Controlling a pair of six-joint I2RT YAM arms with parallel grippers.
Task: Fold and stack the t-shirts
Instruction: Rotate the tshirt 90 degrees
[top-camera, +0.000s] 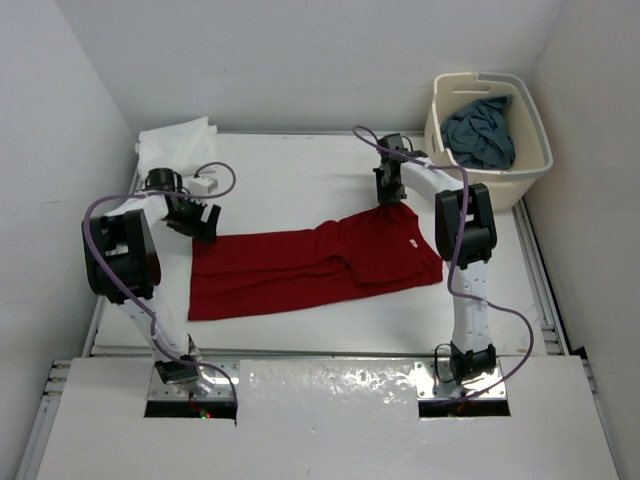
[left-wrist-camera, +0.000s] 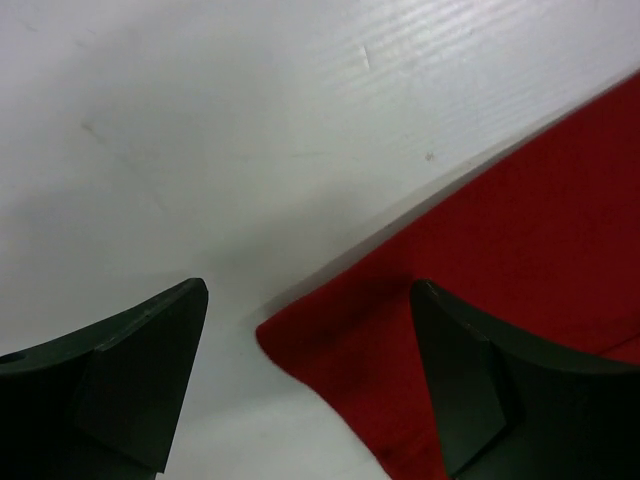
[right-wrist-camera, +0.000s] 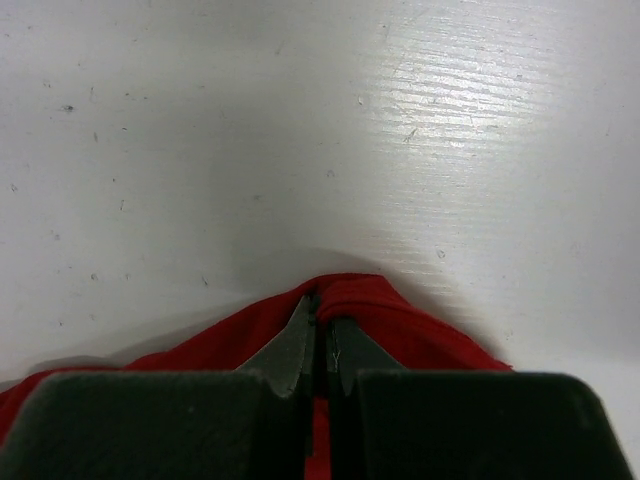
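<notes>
The fingers are above the cloth (right-wrist-camera: 345, 300), so they would miss the shirt's corner if they closed now. My left gripper should lower its fingers first, then close on the shirt's corner.
The red t-shirt (top-camera: 310, 265) lies spread across the middle of the table, partly folded lengthwise. My right gripper (top-camera: 385, 195) is shut on its far right edge, and the pinched red cloth (right-wrist-camera: 345, 300) bulges round the fingertips. My left gripper (top-camera: 203, 222) is open just above the shirt's far left corner (left-wrist-camera: 290, 335), which lies between the jaws. The white t-shirt (top-camera: 175, 145) lies folded at the far left corner of the table. The blue-grey t-shirt (top-camera: 482, 130) lies crumpled in the basket.
The cream laundry basket (top-camera: 535, 130) stands at the far right, on the table's corner. White walls close in on the left, back and right. A raised metal rim (top-camera: 535, 270) runs along the table's sides.
</notes>
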